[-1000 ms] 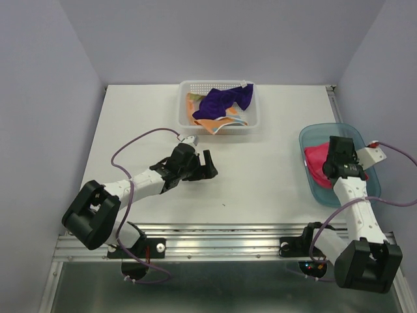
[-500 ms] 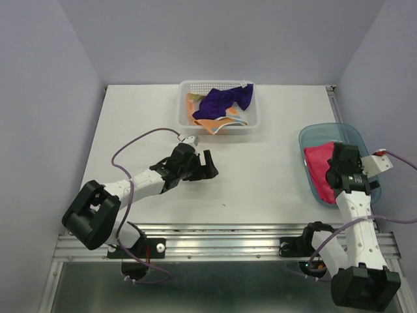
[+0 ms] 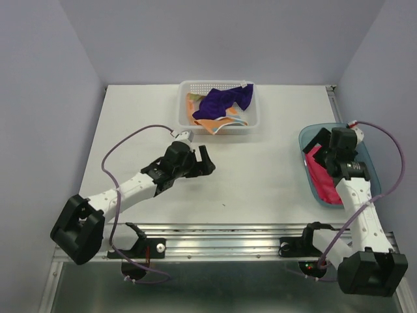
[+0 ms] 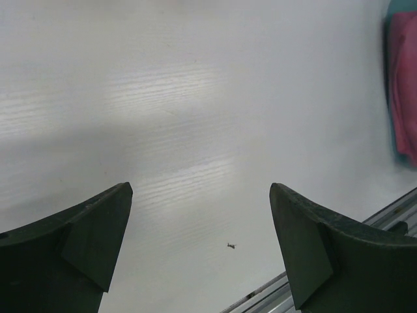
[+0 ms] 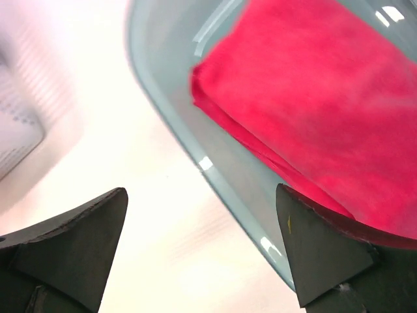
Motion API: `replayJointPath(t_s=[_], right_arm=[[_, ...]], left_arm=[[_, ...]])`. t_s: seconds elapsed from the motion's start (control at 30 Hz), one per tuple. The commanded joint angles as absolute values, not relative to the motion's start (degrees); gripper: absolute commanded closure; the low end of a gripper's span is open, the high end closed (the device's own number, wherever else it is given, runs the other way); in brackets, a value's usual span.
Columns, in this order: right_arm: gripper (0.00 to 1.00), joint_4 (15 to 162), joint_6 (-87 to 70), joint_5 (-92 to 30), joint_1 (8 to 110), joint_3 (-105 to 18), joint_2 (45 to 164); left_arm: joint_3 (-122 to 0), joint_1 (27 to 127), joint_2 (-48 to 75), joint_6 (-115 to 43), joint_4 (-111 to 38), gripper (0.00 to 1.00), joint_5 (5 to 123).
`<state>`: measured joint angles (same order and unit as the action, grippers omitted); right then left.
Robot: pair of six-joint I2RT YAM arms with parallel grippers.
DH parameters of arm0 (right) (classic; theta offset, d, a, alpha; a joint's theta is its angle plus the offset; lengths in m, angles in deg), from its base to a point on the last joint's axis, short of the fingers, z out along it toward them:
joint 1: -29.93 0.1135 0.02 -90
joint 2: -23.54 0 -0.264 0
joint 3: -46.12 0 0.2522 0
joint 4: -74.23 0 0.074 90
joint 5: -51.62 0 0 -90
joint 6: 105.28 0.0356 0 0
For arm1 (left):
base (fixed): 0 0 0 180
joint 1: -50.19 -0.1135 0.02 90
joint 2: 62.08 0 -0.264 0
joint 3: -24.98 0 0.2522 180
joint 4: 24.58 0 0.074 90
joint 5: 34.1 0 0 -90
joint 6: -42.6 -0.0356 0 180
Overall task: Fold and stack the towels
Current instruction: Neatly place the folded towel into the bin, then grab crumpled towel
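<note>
The right gripper takes hold of the orange dotted towel by its exposed striped edge (image 3: 230,120) next, to lift it out alone for folding.
A folded hot pink towel (image 3: 324,182) lies in the teal tray (image 3: 355,134) at the right; the right wrist view shows the pink towel (image 5: 326,98) flat, nothing gripping it. My right gripper (image 3: 317,146) hovers open over the tray's left rim (image 5: 171,127), and the right gripper (image 5: 202,195) has nothing between its fingers. The dark purple towel (image 3: 221,101) and the orange dotted towel (image 3: 207,124) lie crumpled in the white basket (image 3: 184,88) at the back. My left gripper (image 3: 206,163) is open and empty above the bare table in front of the basket; the left gripper (image 4: 201,195) faces the bare tabletop (image 4: 404,85).
The metal rail (image 3: 221,231) runs along the table's near edge, and the rail (image 4: 384,218) also shows in the left wrist view. Grey walls close in the back and both sides. A small dark speck (image 4: 231,246) lies on the tabletop.
My right gripper has opened, let go of the pink towel and swung toward the tray's back-left rim. The left arm has stretched out a little, its gripper shifting slightly toward the back.
</note>
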<state>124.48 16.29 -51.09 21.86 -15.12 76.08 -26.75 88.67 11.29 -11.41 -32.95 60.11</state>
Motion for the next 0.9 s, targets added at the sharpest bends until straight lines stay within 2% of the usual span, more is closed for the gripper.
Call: replayJointPath(t_s=[0.0, 0.07, 0.1, 0.23, 0.6, 0.73, 0.87], right_arm=[[0.00, 112.87, 8.55, -36.68, 33.67, -22.65, 79.60], [0.00, 111.72, 6.44, -46.34, 43.59, -27.56, 86.71], [0.00, 111.02, 4.86, -50.55, 51.74, -31.84, 92.31], [0.00, 107.42, 0.03, -54.02, 60.07, -43.18, 107.59], [0.00, 110.74, -3.77, -52.09, 62.19, -71.84, 137.94], [0.00, 112.86, -2.72, -51.13, 62.72, -75.48, 142.98], [0.00, 111.20, -1.92, -47.44, 63.07, -73.11, 144.04]], left_arm=[[-31.75, 88.34, 4.73, -11.81, -36.48, 0.01, 52.05], [-34.12, 87.90, 3.67, -11.89, -39.90, 0.01, 49.50], [-34.82, 87.29, 2.71, -11.81, -41.05, 0.01, 47.13], [-37.90, 84.22, -0.27, -10.50, -48.42, 0.01, 40.54], [-31.58, 78.32, -9.43, -8.03, -51.26, 0.01, 36.12], [-31.32, 78.06, -8.20, -7.94, -51.43, 0.01, 36.30], [-31.23, 77.53, -6.36, -7.94, -50.91, 0.01, 36.47]])
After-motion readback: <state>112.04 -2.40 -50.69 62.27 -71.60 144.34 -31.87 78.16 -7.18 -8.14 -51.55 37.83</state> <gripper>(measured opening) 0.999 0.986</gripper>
